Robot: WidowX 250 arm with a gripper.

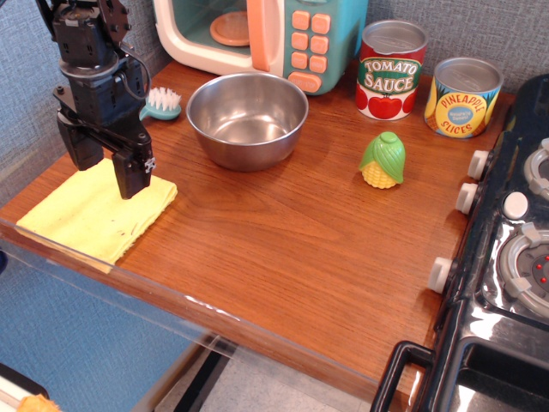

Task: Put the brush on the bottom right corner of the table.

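Note:
The robot's gripper should next set the brush on the bottom right corner of the table, so it should grab the brush [162, 104] by its teal handle.
The teal brush [162, 104] with white bristles lies at the back left of the brown wooden table [283, 232], just left of the steel bowl [247, 117]. Its handle is hidden behind my arm. My black gripper [108, 168] hangs in front of and to the left of the brush, over the yellow cloth [94, 215]. Its jaws stand apart and nothing is between them. It is not touching the brush.
A toy microwave [257, 34] stands at the back. A tomato sauce can [391, 69] and a pineapple slices can [463, 96] stand at the back right, with a toy corn [383, 160] in front of them. A black toy stove [515, 257] borders the right edge.

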